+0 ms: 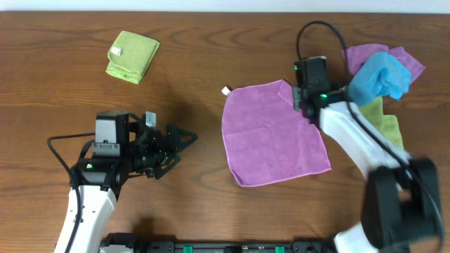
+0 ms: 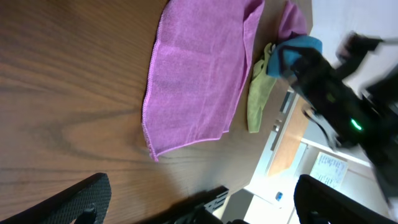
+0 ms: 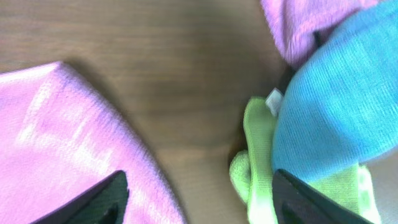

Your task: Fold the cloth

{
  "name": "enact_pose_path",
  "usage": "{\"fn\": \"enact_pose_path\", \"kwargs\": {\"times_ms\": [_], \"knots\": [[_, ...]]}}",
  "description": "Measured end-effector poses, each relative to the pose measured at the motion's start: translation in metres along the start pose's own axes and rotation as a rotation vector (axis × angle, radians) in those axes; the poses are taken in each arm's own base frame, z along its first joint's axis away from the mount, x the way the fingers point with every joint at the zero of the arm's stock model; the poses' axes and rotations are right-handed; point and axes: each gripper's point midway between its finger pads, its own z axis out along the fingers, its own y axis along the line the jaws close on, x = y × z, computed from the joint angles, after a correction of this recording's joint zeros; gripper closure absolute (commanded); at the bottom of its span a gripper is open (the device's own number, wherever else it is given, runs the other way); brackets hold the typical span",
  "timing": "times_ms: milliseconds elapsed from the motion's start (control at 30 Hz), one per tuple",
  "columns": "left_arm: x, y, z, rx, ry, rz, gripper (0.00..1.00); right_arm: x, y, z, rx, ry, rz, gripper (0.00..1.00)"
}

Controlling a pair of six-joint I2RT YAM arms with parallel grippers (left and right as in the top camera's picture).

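My left gripper grips the lilac-purple cloth by its near corner next, below the white-tagged side, to fold the cloth's near edge over.
The lilac-purple cloth lies spread flat at the table's middle right, its white tag at the far left corner. It also shows in the left wrist view and the right wrist view. My right gripper hovers open over the cloth's far right corner; its open fingers straddle bare wood between the cloth's edge and a lime-green cloth. My left gripper is open and empty, left of the cloth, above the table.
A bright blue cloth bunched with a purple one lies at the far right, over a lime-green cloth. A folded lime-green cloth sits at the far left. The table's right edge shows in the left wrist view.
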Motion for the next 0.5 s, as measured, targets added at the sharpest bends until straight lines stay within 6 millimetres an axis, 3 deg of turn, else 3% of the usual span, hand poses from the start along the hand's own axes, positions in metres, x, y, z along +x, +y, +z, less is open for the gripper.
{"fn": "enact_pose_path", "kwargs": {"times_ms": [133, 233, 400, 500], "knots": [[0.001, 0.0, 0.001, -0.001, 0.003, -0.014, 0.05, 0.015, -0.006, -0.054, -0.155, 0.058, 0.046, 0.16], [0.007, -0.002, 0.005, -0.009, 0.023, -0.003, 0.05, 0.034, -0.018, -0.079, -0.245, 0.13, 0.135, 0.15], [0.029, 0.0, 0.021, -0.069, 0.076, 0.013, 0.05, 0.075, -0.032, -0.092, -0.367, 0.326, 0.286, 0.14], [0.039, 0.004, 0.032, -0.119, 0.099, 0.012, 0.05, 0.087, -0.037, -0.094, -0.431, 0.393, 0.368, 0.14]]}}
